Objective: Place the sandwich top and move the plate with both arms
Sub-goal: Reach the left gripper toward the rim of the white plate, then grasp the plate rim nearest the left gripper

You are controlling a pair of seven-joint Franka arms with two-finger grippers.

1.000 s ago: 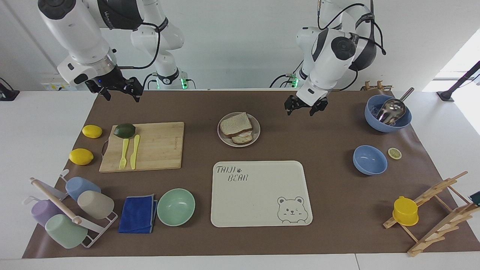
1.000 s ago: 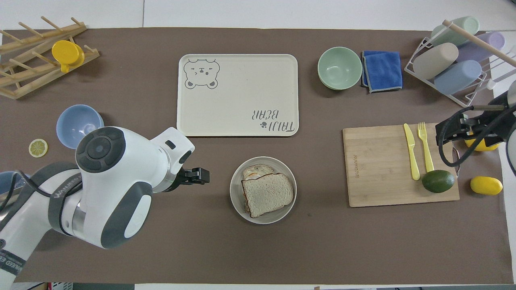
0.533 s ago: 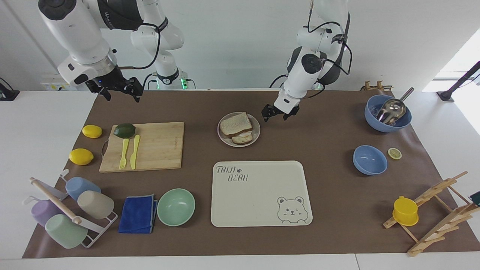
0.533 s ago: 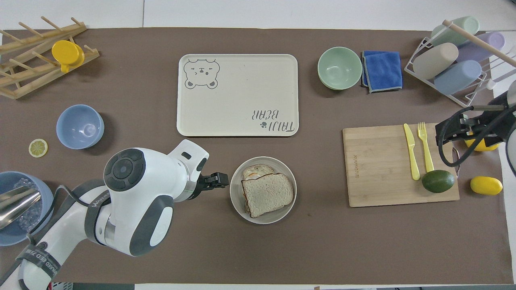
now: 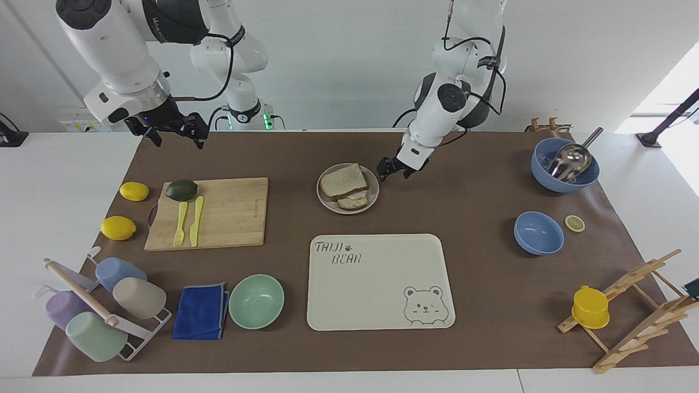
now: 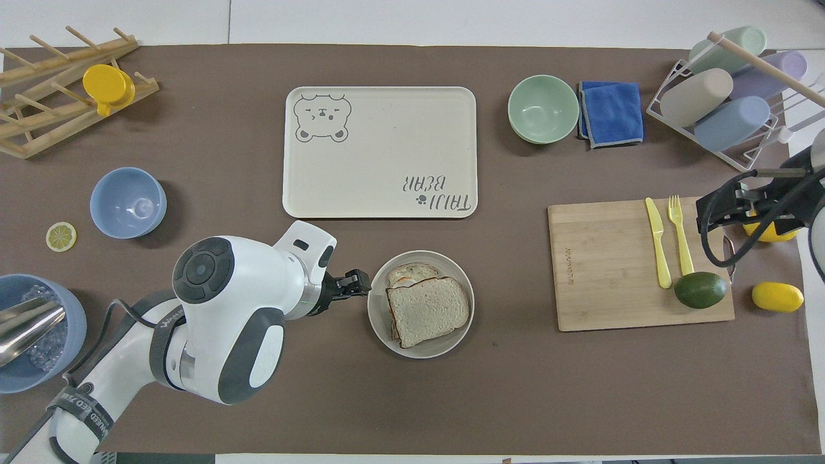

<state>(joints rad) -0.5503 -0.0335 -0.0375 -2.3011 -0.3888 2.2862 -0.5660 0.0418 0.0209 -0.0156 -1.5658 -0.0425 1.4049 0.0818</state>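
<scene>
The sandwich (image 6: pixel 429 309) covers most of the plate and leaves its edge empty. My left gripper needs to grab the plate next by its bare rim (image 6: pixel 372 297).
The sandwich top (image 5: pixel 342 180) (image 6: pixel 428 309), a light-brown bread slice, lies on a toast slice with egg (image 5: pixel 353 202) (image 6: pixel 408 273) in the round beige-grey plate (image 5: pixel 373 197) (image 6: pixel 380 322). The plate sits mid-table, nearer to the robots than the bear tray. My left gripper (image 5: pixel 393 168) (image 6: pixel 355 283) is open and empty, low beside the plate's rim on the side toward the left arm's end. I cannot tell whether it touches the rim. My right gripper (image 5: pixel 170 132) (image 6: pixel 741 214) is open and empty, and it waits raised over the cutting board's end by the lemons.
The cream bear tray (image 5: pixel 377 284) (image 6: pixel 380 151) lies farther from the robots than the plate. A cutting board (image 5: pixel 229 213) (image 6: pixel 606 264) carries an avocado, a fork and a knife. A mint bowl (image 5: pixel 256 301), two blue bowls (image 5: pixel 538 233) (image 5: pixel 565 164), lemons and racks line the table's edges.
My left arm has swung in from the left arm's end of the table and lowered its gripper to the plate's rim. The right arm, plate and sandwich have not moved.
</scene>
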